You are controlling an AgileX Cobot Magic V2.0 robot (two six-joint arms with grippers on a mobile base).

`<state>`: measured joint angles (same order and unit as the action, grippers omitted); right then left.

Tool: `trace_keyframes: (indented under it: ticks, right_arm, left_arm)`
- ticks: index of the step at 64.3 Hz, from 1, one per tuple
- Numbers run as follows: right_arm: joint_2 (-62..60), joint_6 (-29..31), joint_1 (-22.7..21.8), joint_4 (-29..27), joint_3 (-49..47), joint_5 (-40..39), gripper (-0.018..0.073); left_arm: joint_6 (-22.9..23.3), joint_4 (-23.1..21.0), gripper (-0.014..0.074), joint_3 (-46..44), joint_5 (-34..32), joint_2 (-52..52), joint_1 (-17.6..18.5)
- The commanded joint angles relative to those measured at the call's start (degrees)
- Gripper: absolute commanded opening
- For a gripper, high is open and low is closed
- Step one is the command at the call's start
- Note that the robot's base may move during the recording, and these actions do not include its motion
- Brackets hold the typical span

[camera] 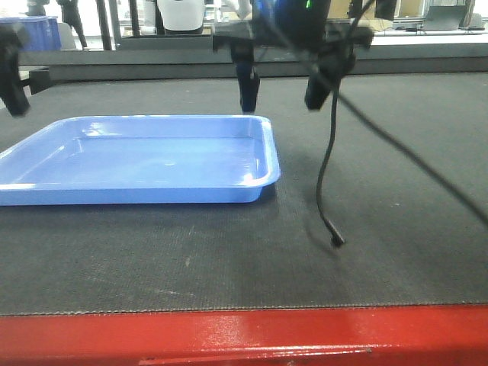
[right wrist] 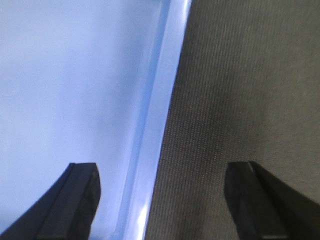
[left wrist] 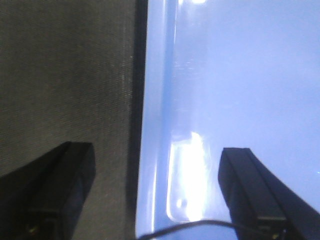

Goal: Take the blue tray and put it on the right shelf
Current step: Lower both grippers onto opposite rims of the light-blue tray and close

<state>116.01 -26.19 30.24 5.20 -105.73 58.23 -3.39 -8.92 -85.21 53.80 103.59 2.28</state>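
Observation:
My left gripper grabs the light-blue tray by its short end rim [left wrist: 159, 100] next. Then it carries the tray to the right shelf.
The light-blue tray [camera: 152, 160] lies flat on the dark mat at the left and middle of the front view. My right gripper [camera: 282, 97] is open and hangs over the tray's far right corner. In the right wrist view the gripper [right wrist: 162, 200] straddles the tray rim [right wrist: 160, 125], one finger over the tray [right wrist: 65, 75] and one over the mat. My left gripper [left wrist: 157, 200] is open and straddles the left rim [left wrist: 155, 125], one finger over the mat and one over the tray [left wrist: 240, 75]. One of its fingers [camera: 14, 95] shows at the front view's left edge. The right shelf is out of view.
A black cable [camera: 328, 175] hangs from the right arm, and its end rests on the dark mat [camera: 381, 252]. The table has a red front edge [camera: 244, 335]. A dark-blue bin [camera: 34, 30] stands at the far back left.

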Motion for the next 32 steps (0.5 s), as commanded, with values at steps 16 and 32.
trace_keyframes:
  ticks: [16,32]
  right_arm:
    - [1.96,-0.7,-0.46,0.03,-2.29,-3.84,0.0601]
    - [3.75,-0.7,-0.41,-1.91,-2.34,-5.25,0.06]
  left_arm:
    - [-2.76,-3.94,0.0416,-2.29,-5.29,2.9,0.1]
    - [-4.54,-5.23,0.0409,-2.29,-5.7,4.65,0.13]
